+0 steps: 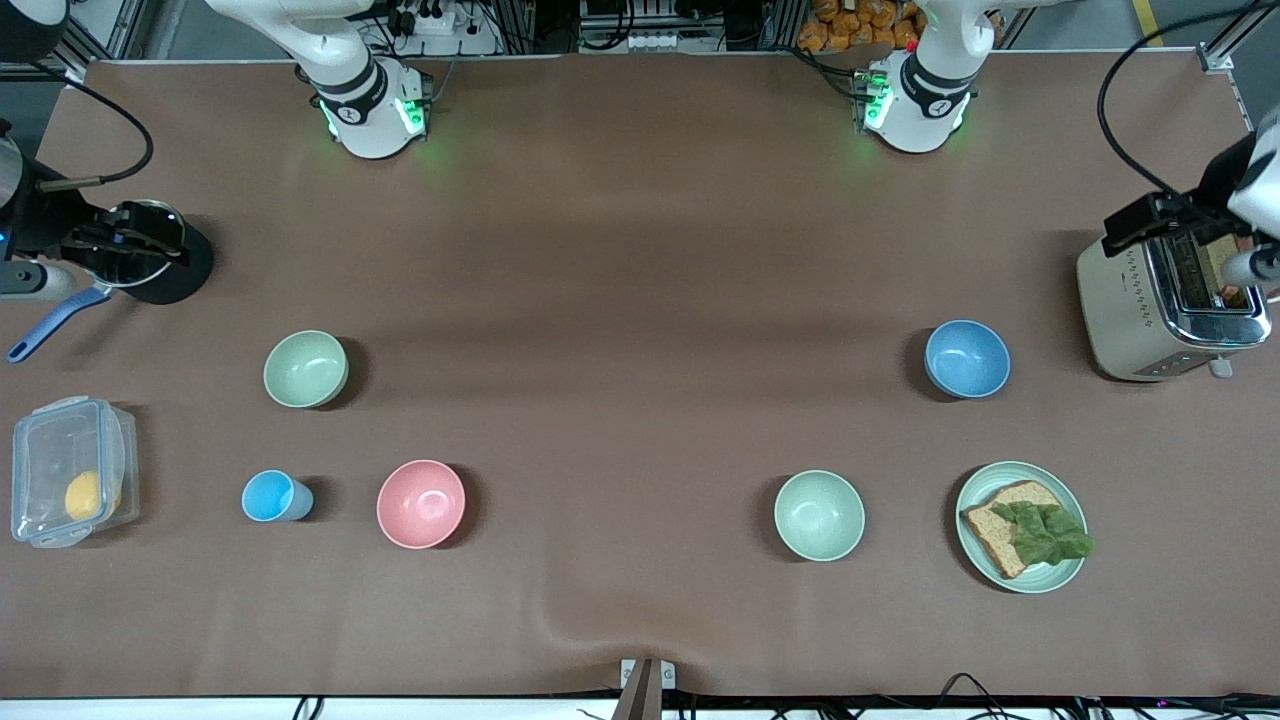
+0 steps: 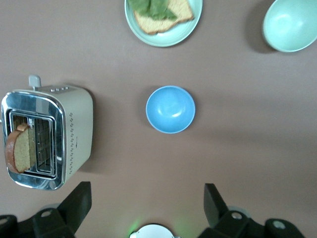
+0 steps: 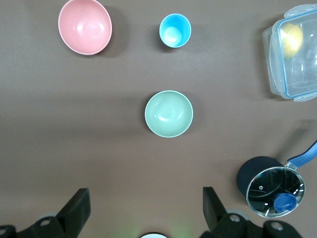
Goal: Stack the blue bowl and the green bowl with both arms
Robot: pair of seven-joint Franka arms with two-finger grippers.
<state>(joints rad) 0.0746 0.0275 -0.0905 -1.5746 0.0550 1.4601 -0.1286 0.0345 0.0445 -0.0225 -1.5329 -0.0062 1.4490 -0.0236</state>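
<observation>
The sage green bowl should be stacked with the blue bowl (image 1: 967,358), so my right gripper needs to grab the green bowl by its rim (image 1: 268,371) next.
The blue bowl (image 1: 967,358) stands upright toward the left arm's end of the table, beside the toaster; it sits mid-frame in the left wrist view (image 2: 170,109). The sage green bowl (image 1: 305,369) stands upright toward the right arm's end; it sits mid-frame in the right wrist view (image 3: 169,113). My left gripper (image 1: 1168,216) hangs high over the toaster, open and empty (image 2: 147,198). My right gripper (image 1: 118,245) hangs high over the black pot, open and empty (image 3: 146,198). Both bowls are empty and far apart.
A paler mint bowl (image 1: 819,515) and a plate with bread and lettuce (image 1: 1047,531) lie nearer the front camera than the blue bowl. A pink bowl (image 1: 421,503), light-blue cup (image 1: 275,496), lidded box with a lemon (image 1: 72,470), pot (image 1: 175,275) and toaster (image 1: 1130,300) also stand here.
</observation>
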